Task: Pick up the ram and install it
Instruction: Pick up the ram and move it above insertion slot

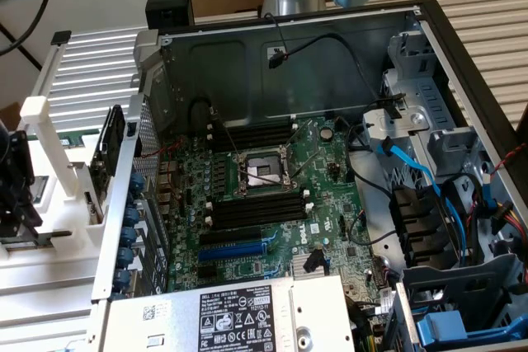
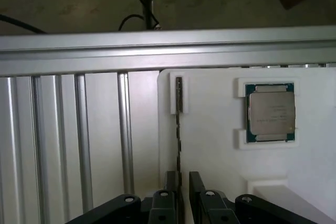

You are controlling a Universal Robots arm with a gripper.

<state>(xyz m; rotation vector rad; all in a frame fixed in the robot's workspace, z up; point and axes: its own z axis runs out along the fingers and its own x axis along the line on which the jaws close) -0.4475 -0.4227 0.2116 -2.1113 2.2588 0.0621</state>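
Next, my gripper grabs the ram (image 2: 178,124) by its top edge (image 2: 179,162) to install it in the black memory slots.
The ram (image 2: 178,124) stands on edge in a slot of a white holder tray (image 2: 210,156) and shows as a thin dark line with its far end in a raised white clip. My gripper (image 2: 184,182) hangs over the stick's middle. It is open, with one dark finger (image 2: 172,182) on each side of the stick's line; I cannot tell whether either touches it. In the exterior view the gripper (image 1: 16,204) is at the far left, over the white tray (image 1: 49,245), outside the open computer case. Black memory slots (image 1: 256,208) lie on the green motherboard (image 1: 322,162).
A processor chip (image 2: 270,113) sits in a white frame on the same tray. Ribbed aluminium rails (image 2: 79,140) border the tray. The case's metal wall (image 1: 124,204) stands between tray and motherboard. Inside are a processor socket (image 1: 260,172), a blue expansion slot (image 1: 235,249), cables (image 1: 412,171) and a power supply (image 1: 239,319).
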